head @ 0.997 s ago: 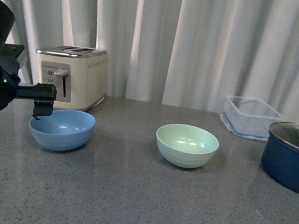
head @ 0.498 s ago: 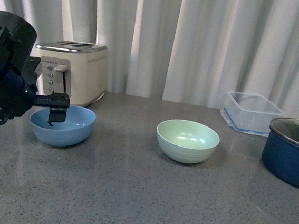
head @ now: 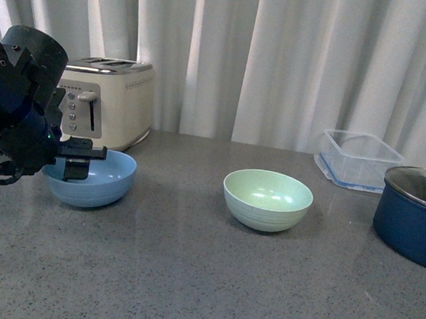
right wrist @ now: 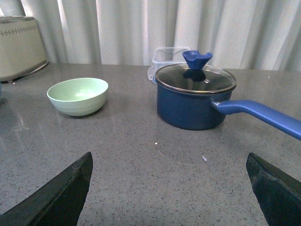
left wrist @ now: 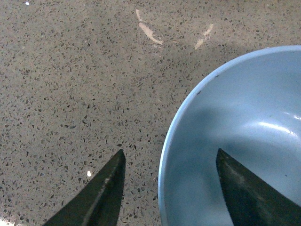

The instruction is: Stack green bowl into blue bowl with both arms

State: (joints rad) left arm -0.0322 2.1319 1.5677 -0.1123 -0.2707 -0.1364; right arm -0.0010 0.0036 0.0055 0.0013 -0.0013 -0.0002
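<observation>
I need to grab the blue bowl by its rim with my left gripper next, to bring it beside the green bowl point(head: 267, 200).
The blue bowl point(head: 97, 182) sits at the left of the grey counter, in front of the toaster. My left gripper point(head: 76, 164) is open at its near-left rim. In the left wrist view the open left gripper point(left wrist: 170, 151) straddles that rim, one finger point(left wrist: 106, 188) over the counter and the other inside the blue bowl point(left wrist: 244, 117); neither touches it. The green bowl point(head: 267, 200) stands upright and empty mid-counter, apart from both arms. In the right wrist view the green bowl point(right wrist: 78, 95) is far off, and my right gripper point(right wrist: 169, 154) hangs wide open over bare counter.
A cream toaster point(head: 108, 108) stands behind the blue bowl. A clear plastic container point(head: 356, 162) and a dark blue lidded pot point(head: 416, 217) are at the right; the pot's long handle point(right wrist: 263, 117) sticks out toward my right gripper. Curtains close the back.
My left arm has come right and down, bringing its open gripper farther over the blue bowl's rim. Both bowls have stayed put.
</observation>
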